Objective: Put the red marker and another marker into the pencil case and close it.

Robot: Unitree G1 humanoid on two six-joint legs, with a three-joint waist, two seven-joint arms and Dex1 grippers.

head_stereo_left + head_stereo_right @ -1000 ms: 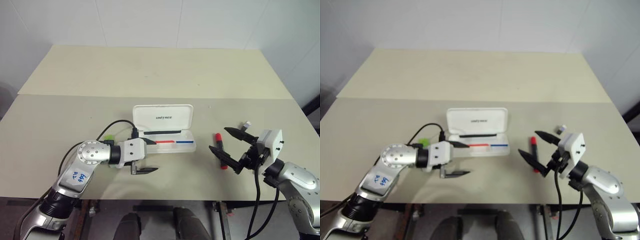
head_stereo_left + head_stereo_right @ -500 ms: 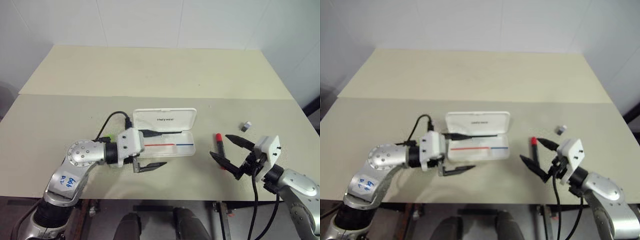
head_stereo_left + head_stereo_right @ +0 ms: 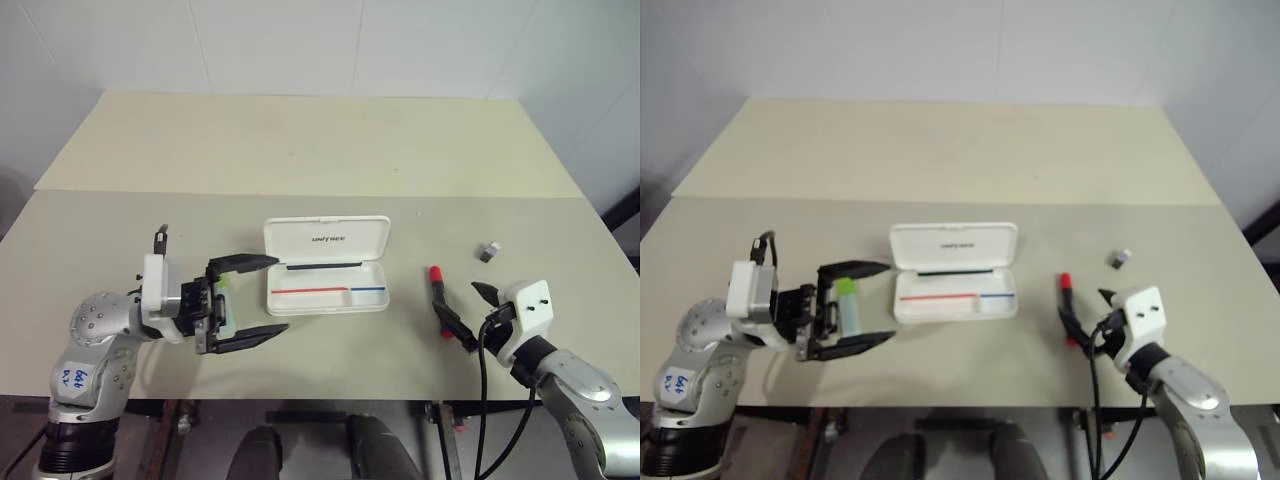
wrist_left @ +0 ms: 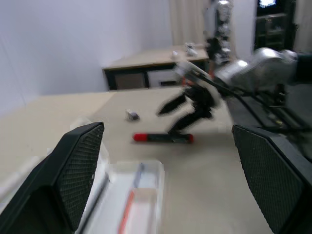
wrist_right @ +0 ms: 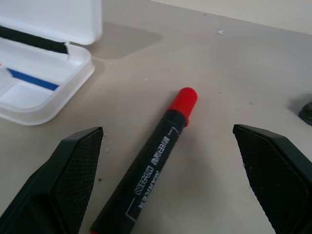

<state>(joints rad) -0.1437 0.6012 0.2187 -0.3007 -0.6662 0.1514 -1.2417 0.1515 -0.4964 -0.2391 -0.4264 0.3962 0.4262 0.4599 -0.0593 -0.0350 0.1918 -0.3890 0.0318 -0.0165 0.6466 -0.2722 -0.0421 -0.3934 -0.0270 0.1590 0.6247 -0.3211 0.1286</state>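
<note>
Bare tabletop shows between my right gripper's fingers and the red marker's black body [image 3: 438,292] [image 5: 148,165], so it is too early to close; the gripper lowers first.
The pencil case [image 3: 327,272] is a white box lying open mid-table, lid up at the back, with red and blue stripes on its tray. To its right lies the red marker [image 3: 438,293], black with a red cap. My right gripper [image 3: 464,307] is open low over the marker's near end, and in the right wrist view the red marker [image 5: 156,151] lies between the fingers [image 5: 73,185]. The other marker, a green highlighter [image 3: 848,302], lies on the table left of the case. My left gripper [image 3: 890,302] is open, pointing toward the case, with the highlighter between its fingers in view.
A small grey object [image 3: 489,251] sits on the table beyond the red marker, toward the right edge. A second table [image 3: 300,140] adjoins at the back along a seam. The front table edge [image 3: 350,395] runs just below both grippers.
My left gripper has drawn back to the left, away from the case, uncovering the green highlighter. My right gripper has sunk lower at the red marker. Both stay open.
</note>
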